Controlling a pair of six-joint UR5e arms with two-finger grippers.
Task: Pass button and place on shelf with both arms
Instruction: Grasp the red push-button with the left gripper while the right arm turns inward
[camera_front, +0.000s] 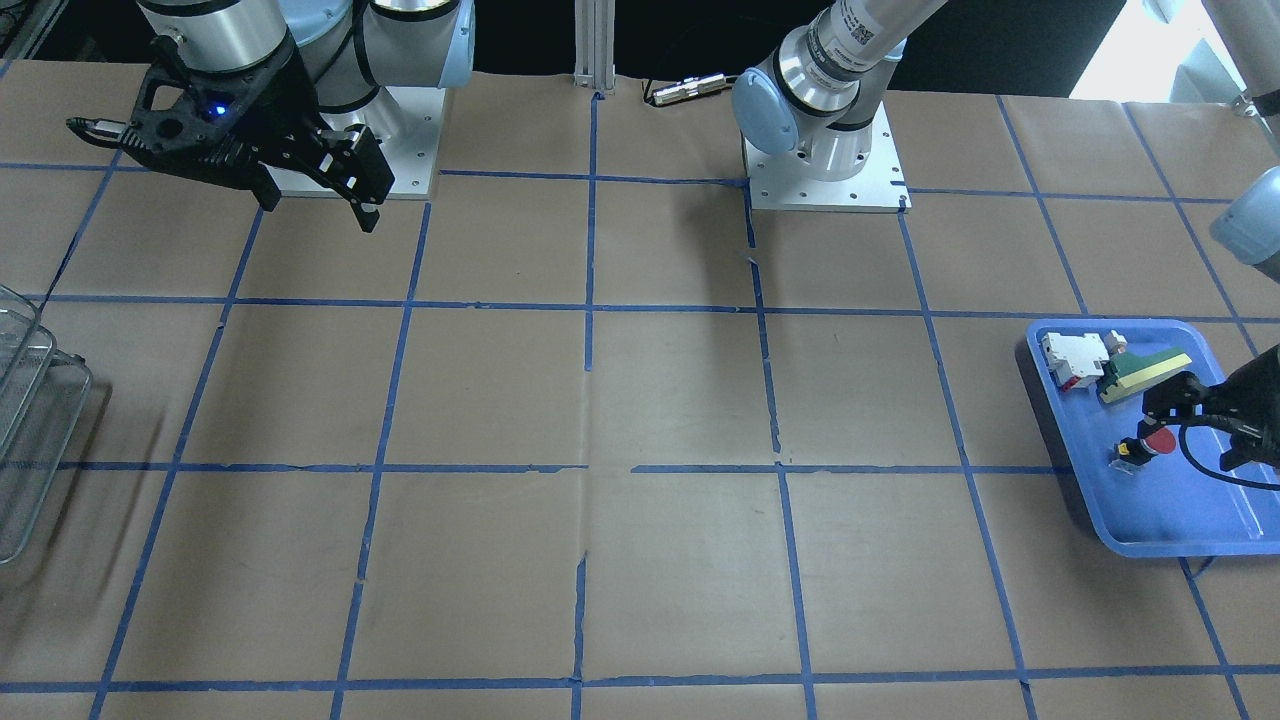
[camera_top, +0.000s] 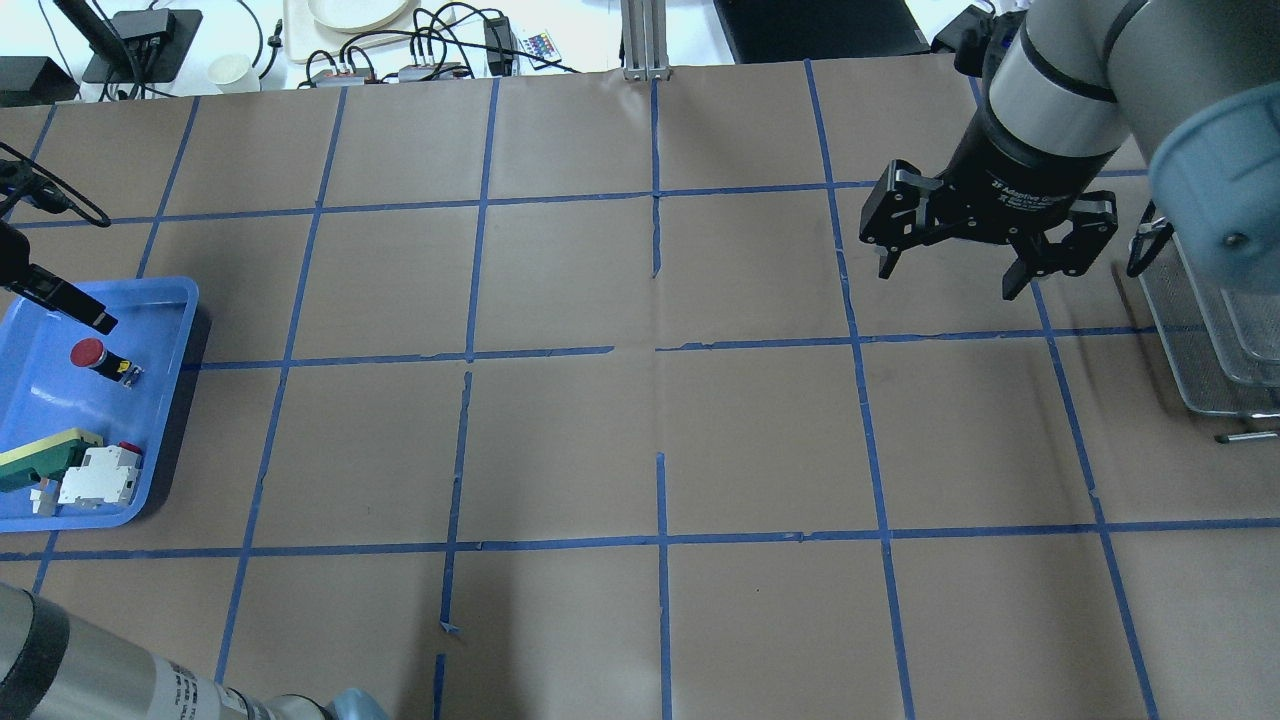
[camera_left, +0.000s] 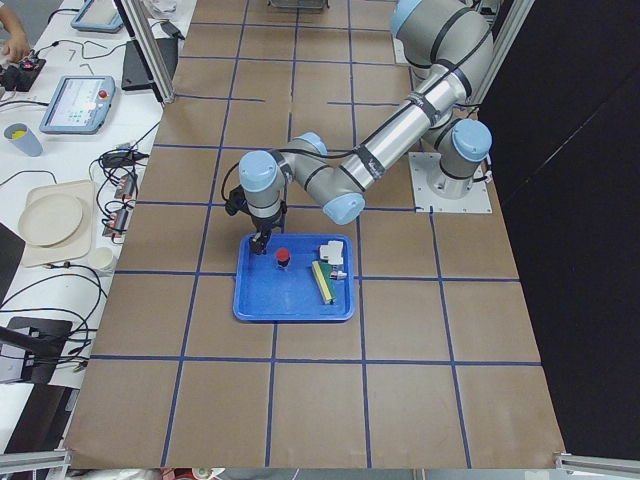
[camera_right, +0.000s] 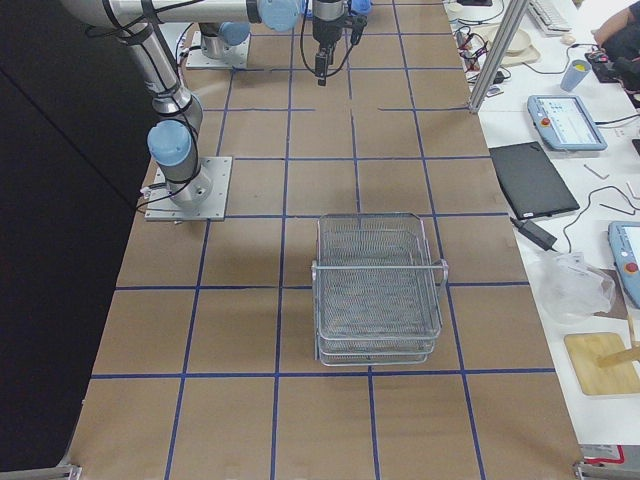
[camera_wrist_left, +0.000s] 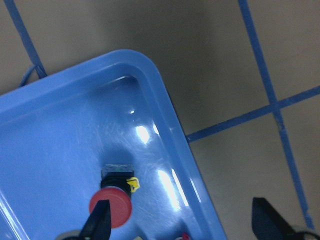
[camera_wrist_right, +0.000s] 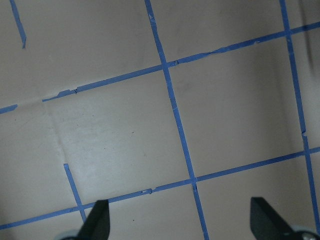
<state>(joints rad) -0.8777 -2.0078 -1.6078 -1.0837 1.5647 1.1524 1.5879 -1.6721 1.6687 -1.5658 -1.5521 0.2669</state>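
The button should next be grabbed by its red cap (camera_front: 1159, 440) with my left gripper, so that it can be passed across for the shelf (camera_front: 36, 426).
The button (camera_front: 1158, 440) stands upright in the blue tray (camera_front: 1150, 520), red cap up; it also shows in the overhead view (camera_top: 88, 352) and the left wrist view (camera_wrist_left: 111, 207). My left gripper (camera_wrist_left: 182, 222) hovers open over the tray's corner, one fingertip (camera_wrist_left: 100, 220) just by the red cap, holding nothing. My right gripper (camera_top: 948, 280) is open and empty, held above the table near the wire-mesh shelf (camera_top: 1200, 330). The shelf stands at the table's right end (camera_right: 378, 290).
The tray (camera_top: 160, 400) also holds a white-and-red block (camera_top: 98, 478) and a green-and-yellow wedge (camera_top: 40, 455), beside the button. The arm bases (camera_front: 825, 170) stand at the robot's edge. Blue tape lines grid the brown table.
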